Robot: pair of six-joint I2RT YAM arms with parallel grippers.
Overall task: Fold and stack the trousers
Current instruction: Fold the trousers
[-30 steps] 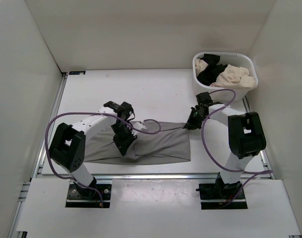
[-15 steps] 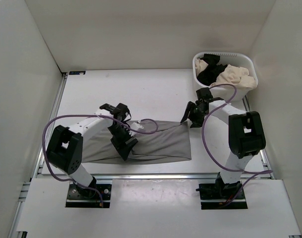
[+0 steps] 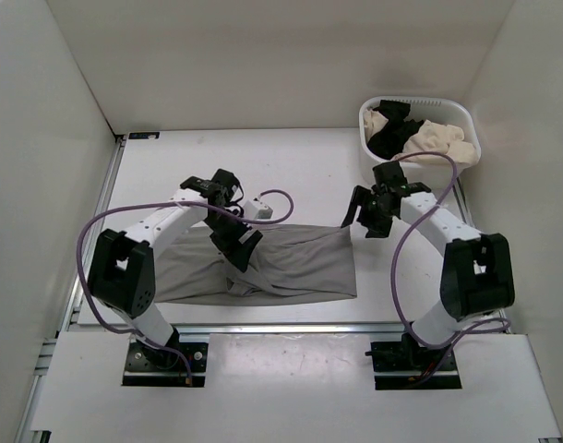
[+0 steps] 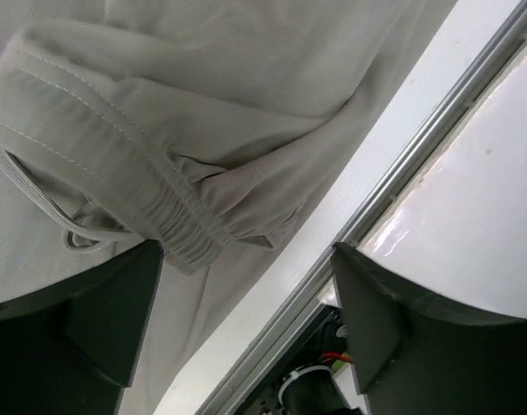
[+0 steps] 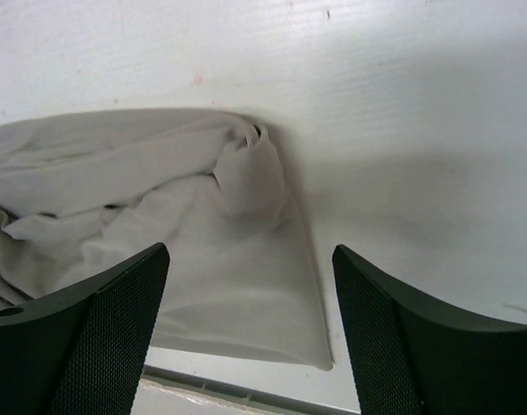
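Observation:
The trousers (image 3: pixel 300 268) lie mostly on the left side of the table, so my right gripper should next grab them at the end by the bunched corner (image 3: pixel 344 234) and pull them to the right.
Grey trousers (image 3: pixel 300 268) lie in a long folded strip across the near part of the white table (image 3: pixel 291 175). My left gripper (image 3: pixel 238 256) hovers over their left-middle part, open, with nothing between its fingers. The left wrist view shows a stitched, gathered hem of the trousers (image 4: pixel 117 164) lying loose ahead of the left gripper (image 4: pixel 246 303). My right gripper (image 3: pixel 355 218) stands open just past the strip's far right corner. In the right wrist view the trousers' bunched corner (image 5: pixel 246 181) lies on the table ahead of the right gripper (image 5: pixel 250 320), untouched.
A white basket (image 3: pixel 464 125) at the back right holds black and cream clothes (image 3: pixel 429 143). A metal rail (image 3: pixel 291 325) runs along the table's near edge, close to the trousers. White walls close in the left, back and right sides.
Both grippers have opened and let go of the trousers. The left one drew back and up over the cloth. The right one moved up and right, off the strip's corner.

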